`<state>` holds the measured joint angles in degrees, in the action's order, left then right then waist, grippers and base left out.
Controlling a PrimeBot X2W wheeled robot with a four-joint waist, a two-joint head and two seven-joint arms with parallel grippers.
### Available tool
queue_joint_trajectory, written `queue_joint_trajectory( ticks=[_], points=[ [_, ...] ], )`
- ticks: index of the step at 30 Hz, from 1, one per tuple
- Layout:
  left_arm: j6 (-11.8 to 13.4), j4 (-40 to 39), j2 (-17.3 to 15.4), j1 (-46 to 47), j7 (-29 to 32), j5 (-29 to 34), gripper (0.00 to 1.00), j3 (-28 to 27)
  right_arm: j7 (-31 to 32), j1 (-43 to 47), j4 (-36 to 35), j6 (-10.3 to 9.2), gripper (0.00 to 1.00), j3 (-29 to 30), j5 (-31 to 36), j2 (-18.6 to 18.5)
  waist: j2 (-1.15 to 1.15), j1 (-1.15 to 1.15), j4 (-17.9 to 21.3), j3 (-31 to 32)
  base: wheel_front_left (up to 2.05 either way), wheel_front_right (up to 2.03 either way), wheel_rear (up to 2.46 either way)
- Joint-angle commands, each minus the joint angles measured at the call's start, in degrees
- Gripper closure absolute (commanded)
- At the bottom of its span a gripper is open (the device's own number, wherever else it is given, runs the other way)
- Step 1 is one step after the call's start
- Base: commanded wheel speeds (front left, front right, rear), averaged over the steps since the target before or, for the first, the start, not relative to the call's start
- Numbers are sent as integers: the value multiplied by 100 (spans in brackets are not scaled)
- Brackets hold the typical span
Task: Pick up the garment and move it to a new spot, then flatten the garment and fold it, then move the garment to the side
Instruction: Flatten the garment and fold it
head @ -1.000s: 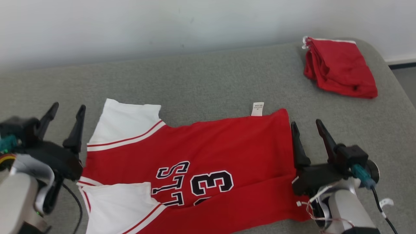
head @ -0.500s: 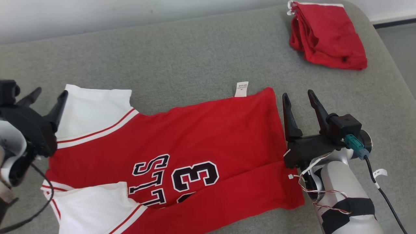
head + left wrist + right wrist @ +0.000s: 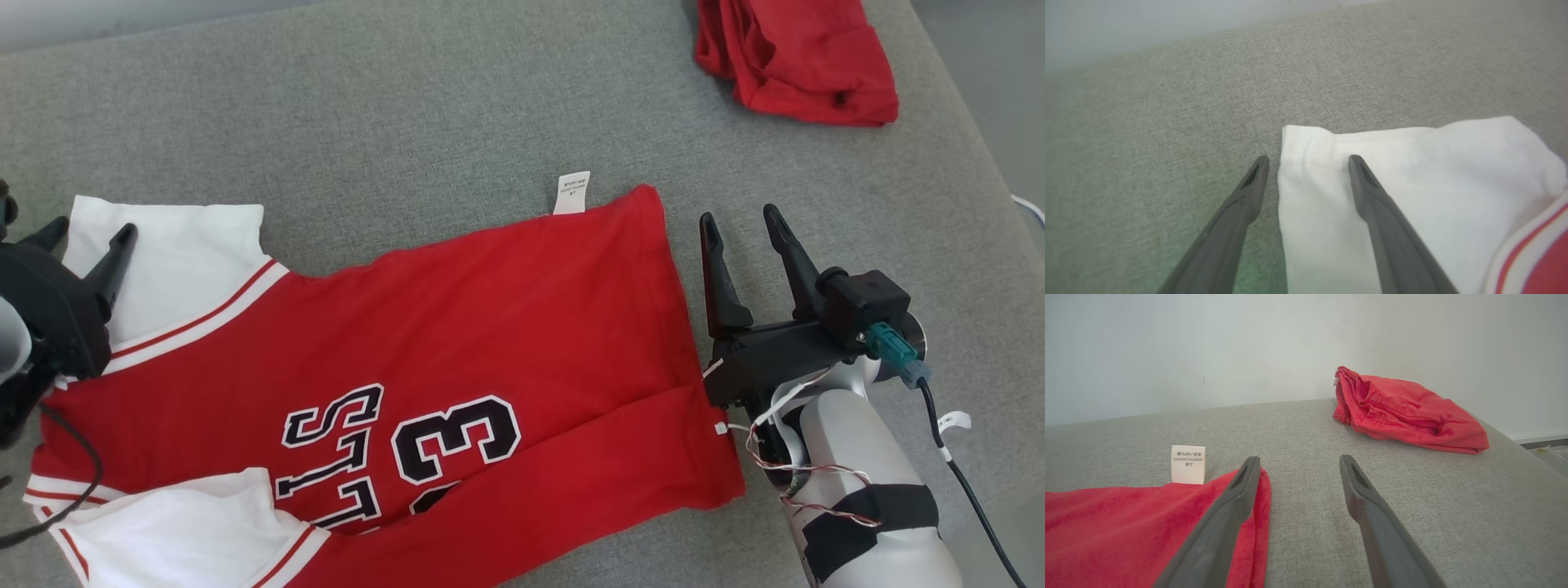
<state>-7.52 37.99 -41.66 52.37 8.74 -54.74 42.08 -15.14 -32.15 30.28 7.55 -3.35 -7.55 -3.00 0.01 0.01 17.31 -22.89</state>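
The red body [image 3: 558,323] lies flat and slack on the padding. So my right gripper grabs the jersey by its raised far hem corner [image 3: 648,204] next.
The garment [image 3: 490,327] is a red jersey with white sleeves and a black "23", lying spread on the grey padded surface [image 3: 408,122], its near long edge folded over. My left gripper [image 3: 91,229] is open at the far white sleeve [image 3: 1433,183]. In the left wrist view its gripper [image 3: 1309,158] straddles the sleeve's edge, one finger over white cloth and one over grey padding. My right gripper [image 3: 739,215] stands open just right of the hem. In the right wrist view its gripper [image 3: 1299,458] has one finger at the red edge and holds nothing.
A white care label [image 3: 573,192] sticks out from the jersey's far edge. Folded red shorts [image 3: 800,57] lie at the far right corner, also seen as red shorts [image 3: 1404,412] ahead of my right gripper. The surface's rounded right edge drops to the floor.
The head camera has tilted down and the whole picture has shifted. My left gripper has come in from beside the white sleeve to over its edge. The right gripper stays by the hem.
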Motion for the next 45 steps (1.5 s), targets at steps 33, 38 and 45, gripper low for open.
queue_joint_trajectory(
  ticks=[33, 38, 45],
  points=[
    [9, -160, 212, 759, -1294, -784, 100, 1332, 1735, -840, 848, -16, 100, -160, -183, -206, -1, -1, -633, 120, 0, 0, 0],
    [9, -109, 203, 831, -1465, -883, 100, 1463, 1699, -942, 844, -16, 100, -56, -185, -202, -1, -1, -696, 143, 0, 0, 0],
    [9, -20, 313, 770, -1840, -1103, 100, 1585, 1440, -961, 993, -16, 100, 133, -84, -315, -1, -1, -847, 460, 0, 0, 0]
  ],
)
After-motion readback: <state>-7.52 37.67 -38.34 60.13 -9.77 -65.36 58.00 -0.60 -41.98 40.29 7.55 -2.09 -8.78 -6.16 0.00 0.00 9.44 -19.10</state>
